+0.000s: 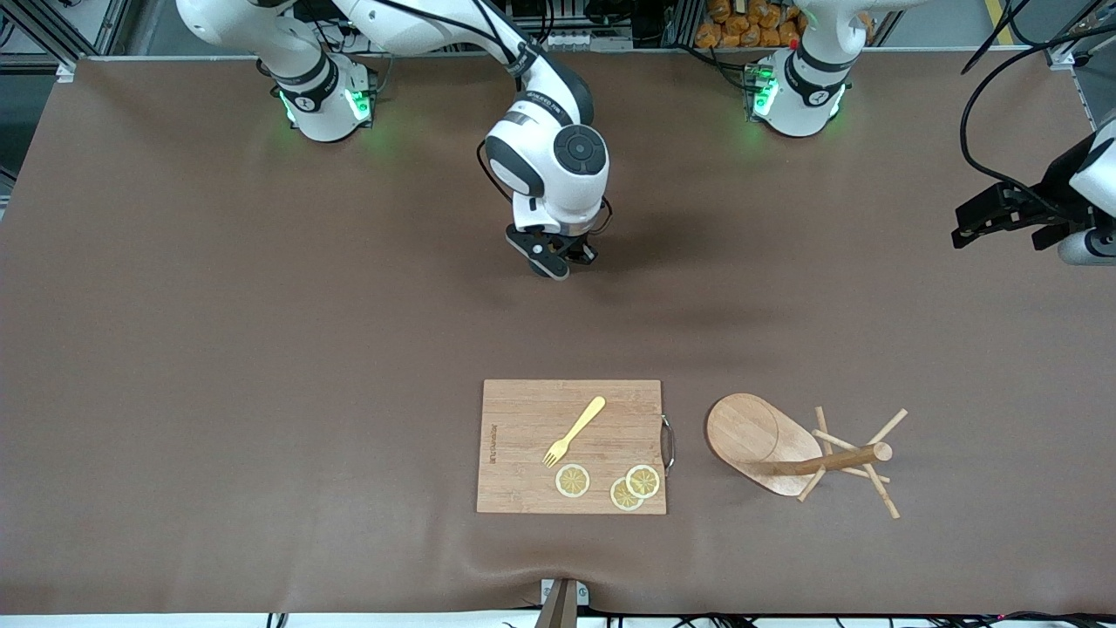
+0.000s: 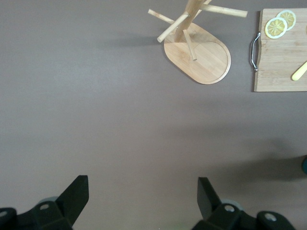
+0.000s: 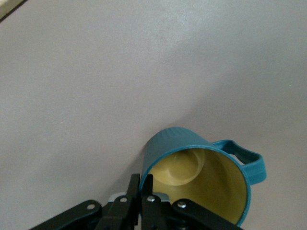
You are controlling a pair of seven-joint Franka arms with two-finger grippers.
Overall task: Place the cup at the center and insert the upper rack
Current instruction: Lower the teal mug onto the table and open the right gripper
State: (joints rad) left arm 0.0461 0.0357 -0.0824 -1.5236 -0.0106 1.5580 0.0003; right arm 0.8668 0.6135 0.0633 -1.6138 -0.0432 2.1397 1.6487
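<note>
My right gripper should open now. The cup's base (image 3: pixel 165 133) meets its shadow on the tabletop below my fingers, so the cup would stay standing.
My right gripper (image 1: pixel 551 258) is over the middle of the table, toward the robots' side. In the right wrist view its fingers (image 3: pixel 142 179) are shut on the rim of the dark teal cup (image 3: pixel 206 177), one finger inside and one outside. The cup's mustard-yellow inside and handle (image 3: pixel 249 163) show; in the front view the hand hides it. The upper rack, a light wooden mug tree (image 1: pixel 789 449), stands on its oval base (image 2: pixel 201 55) toward the left arm's end, near the front camera. My left gripper (image 2: pixel 143 184) is open and empty, held high over the left arm's end (image 1: pixel 998 216).
A rectangular wooden cutting board (image 1: pixel 523 436) with a metal handle lies beside the rack, toward the right arm's end. On it lie a yellow fork (image 1: pixel 575 431) and three lemon slices (image 1: pixel 625 487). Brown cloth covers the table.
</note>
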